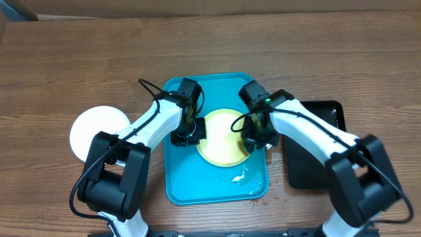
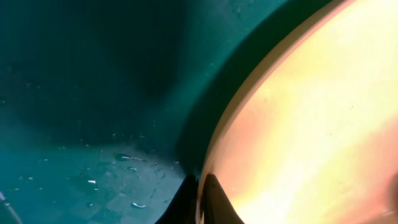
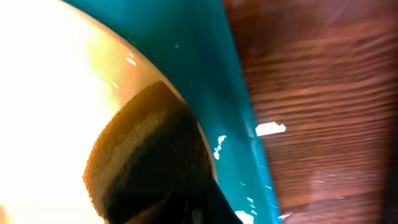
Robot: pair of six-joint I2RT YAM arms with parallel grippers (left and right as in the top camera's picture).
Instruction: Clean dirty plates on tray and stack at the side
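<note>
The sponge is short of the black tray, and opening now would leave it on the plate. My right gripper moves the sponge to the tray first.
A pale yellow-green plate lies in the turquoise tray. My left gripper is shut on the plate's left rim; in the left wrist view the two dark fingertips pinch the plate's edge above the wet tray floor. My right gripper is at the plate's right side, shut on a brown-yellow sponge that presses on the plate near the tray's wall. A white plate lies on the table left of the tray. A third plate is not in view.
A black rectangular tray lies on the table right of the turquoise tray, under my right arm. Water or foam pools at the tray's front right. Small white scraps lie on the wood beside the tray.
</note>
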